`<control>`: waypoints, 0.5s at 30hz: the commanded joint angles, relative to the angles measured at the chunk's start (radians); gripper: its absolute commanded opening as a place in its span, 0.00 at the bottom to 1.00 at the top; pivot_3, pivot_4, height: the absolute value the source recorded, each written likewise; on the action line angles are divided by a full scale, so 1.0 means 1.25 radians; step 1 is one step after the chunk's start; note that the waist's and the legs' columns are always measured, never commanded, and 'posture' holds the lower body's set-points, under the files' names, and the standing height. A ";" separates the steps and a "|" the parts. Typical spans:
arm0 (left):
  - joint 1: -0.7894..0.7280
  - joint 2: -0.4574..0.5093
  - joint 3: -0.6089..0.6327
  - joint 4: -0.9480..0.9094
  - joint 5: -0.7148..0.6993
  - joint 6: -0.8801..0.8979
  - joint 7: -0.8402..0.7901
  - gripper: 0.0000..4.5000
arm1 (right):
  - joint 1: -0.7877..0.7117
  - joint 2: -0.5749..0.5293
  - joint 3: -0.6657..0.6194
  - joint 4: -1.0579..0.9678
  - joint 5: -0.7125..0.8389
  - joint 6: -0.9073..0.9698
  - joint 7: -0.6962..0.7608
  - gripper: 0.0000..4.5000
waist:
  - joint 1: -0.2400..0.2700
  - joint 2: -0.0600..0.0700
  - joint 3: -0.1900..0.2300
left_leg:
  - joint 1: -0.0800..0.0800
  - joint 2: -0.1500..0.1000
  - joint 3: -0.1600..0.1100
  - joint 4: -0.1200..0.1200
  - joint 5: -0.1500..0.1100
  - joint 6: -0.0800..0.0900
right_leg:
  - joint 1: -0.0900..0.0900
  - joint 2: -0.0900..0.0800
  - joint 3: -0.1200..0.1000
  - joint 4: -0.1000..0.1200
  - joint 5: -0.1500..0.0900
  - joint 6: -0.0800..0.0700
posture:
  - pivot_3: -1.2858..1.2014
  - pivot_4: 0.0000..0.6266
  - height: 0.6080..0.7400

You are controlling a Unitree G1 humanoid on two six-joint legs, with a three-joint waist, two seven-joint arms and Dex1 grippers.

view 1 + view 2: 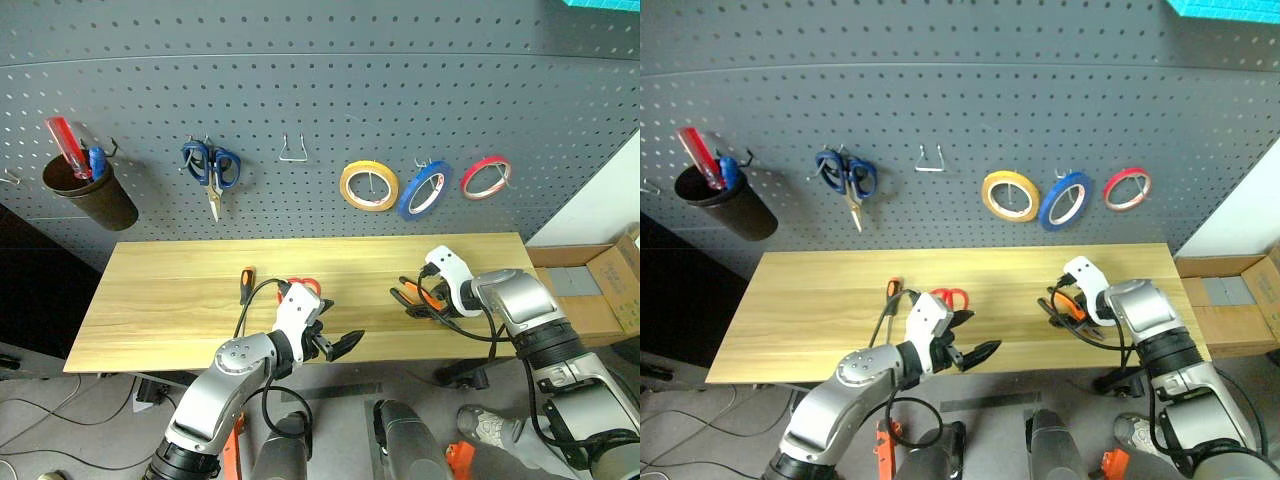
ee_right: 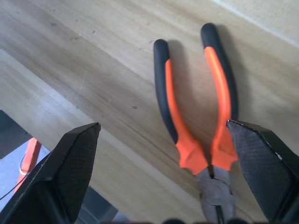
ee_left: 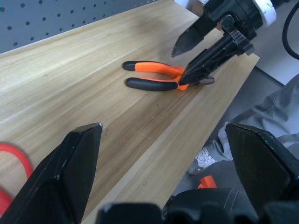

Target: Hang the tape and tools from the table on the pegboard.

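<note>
I need to move my right gripper about 4 cm toward the pegboard and lower it about 2 cm first and then close it on the orange pliers, because its fingers are above the pliers' handles.
The blue tape (image 1: pixel 424 190) hangs on a hook of the dark grey pegboard (image 1: pixel 300 90). On the pale wooden table (image 1: pixel 170 300) lie the screwdriver (image 1: pixel 246 284), the red-handled scissors (image 1: pixel 306 285), partly hidden behind my left hand, and the orange-and-black pliers (image 2: pixel 187 116). The pliers lie flat on the right part of the table. My right gripper (image 1: pixel 403 300) hangs open just above them, a finger on either side of their handles. My left gripper (image 1: pixel 342 328) stands open over the table's front edge, pointing toward the pliers (image 3: pixel 154 74), with nothing in it.
On the pegboard are a dark cup (image 1: pixel 85 190) with red and blue items, blue-handled scissors (image 1: pixel 211 170), a bare metal hook (image 1: pixel 292 150), a yellow tape roll (image 1: pixel 369 186) and a red tape roll (image 1: pixel 485 177). Cardboard boxes (image 1: pixel 600 285) stand right of the table.
</note>
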 commanded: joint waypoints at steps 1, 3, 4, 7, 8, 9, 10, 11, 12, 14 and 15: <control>0.010 -0.005 0.013 -0.049 -0.023 0.010 0.005 1.00 | -0.010 0.008 0.008 0.026 -0.007 -0.024 -0.015 1.00 | 0.001 -0.001 0.002 | 0.000 0.000 0.000 0.000 0.000 0.000 | 0.000 0.000 0.000 0.000 0.000 0.000 | 0.50 0.44 1.00; 0.019 -0.003 0.013 -0.059 -0.025 0.014 0.008 1.00 | -0.023 0.018 0.006 0.062 -0.012 -0.040 -0.028 1.00 | 0.002 -0.001 0.005 | 0.000 0.000 0.000 0.000 0.000 0.000 | 0.000 0.000 0.000 0.000 0.000 0.000 | 0.51 0.45 1.00; 0.024 -0.002 0.013 -0.065 -0.026 0.017 0.010 1.00 | -0.032 0.023 0.004 0.081 -0.013 -0.047 -0.034 1.00 | 0.002 -0.001 0.007 | 0.000 0.000 0.000 0.000 0.000 0.000 | 0.000 0.000 0.000 0.000 0.000 0.000 | 0.51 0.45 1.00; 0.037 0.000 0.015 -0.081 -0.029 0.026 0.015 1.00 | -0.051 0.031 0.008 0.134 -0.026 -0.086 -0.048 1.00 | 0.002 -0.001 0.013 | 0.000 0.001 0.000 0.000 0.000 0.000 | 0.000 0.000 0.000 0.000 0.000 0.000 | 0.51 0.46 1.00; 0.040 0.001 0.016 -0.085 -0.029 0.028 0.017 1.00 | -0.057 0.033 0.008 0.149 -0.029 -0.097 -0.050 1.00 | 0.003 -0.001 0.015 | 0.000 0.001 0.000 0.000 0.000 0.000 | 0.000 0.000 0.000 0.000 0.000 0.000 | 0.51 0.47 1.00; 0.043 0.002 0.017 -0.088 -0.031 0.030 0.019 1.00 | -0.062 0.034 0.009 0.161 -0.031 -0.105 -0.050 1.00 | 0.004 -0.002 0.017 | 0.000 0.001 0.000 0.000 0.000 0.000 | 0.000 0.000 0.000 0.000 0.000 0.000 | 0.51 0.47 1.00; 0.045 0.003 0.019 -0.090 -0.031 0.032 0.020 1.00 | -0.067 0.036 0.009 0.168 -0.032 -0.110 -0.049 1.00 | 0.005 -0.002 0.018 | 0.000 0.001 0.000 0.000 0.000 0.000 | 0.000 0.000 0.000 0.000 0.000 0.000 | 0.51 0.47 1.00; 0.047 0.004 0.019 -0.092 -0.032 0.033 0.021 1.00 | -0.070 0.036 0.009 0.172 -0.033 -0.113 -0.047 1.00 | 0.006 -0.002 0.019 | 0.000 0.001 0.000 0.000 0.000 0.000 | 0.000 0.000 0.000 0.000 0.000 0.000 | 0.51 0.48 1.00; 0.050 0.006 0.021 -0.094 -0.033 0.034 0.021 1.00 | -0.073 0.036 0.008 0.172 -0.033 -0.112 -0.045 1.00 | 0.007 -0.001 0.020 | -0.001 0.001 0.000 0.000 0.000 0.000 | 0.000 0.000 0.000 0.000 0.000 0.000 | 0.51 0.48 1.00; 0.057 0.010 0.023 -0.097 -0.033 0.034 0.021 1.00 | -0.075 0.035 0.007 0.164 -0.033 -0.104 -0.039 1.00 | 0.007 -0.001 0.022 | -0.001 0.001 0.000 0.000 0.000 0.000 | -0.001 -0.001 0.000 0.000 0.000 0.000 | 0.51 0.48 1.00; 0.058 0.011 0.024 -0.097 -0.033 0.034 0.021 1.00 | -0.074 0.030 0.006 0.149 -0.031 -0.094 -0.035 1.00 | 0.008 -0.001 0.022 | -0.001 0.001 0.000 0.000 0.000 0.000 | -0.001 -0.001 0.000 0.000 0.000 0.000 | 0.51 0.48 1.00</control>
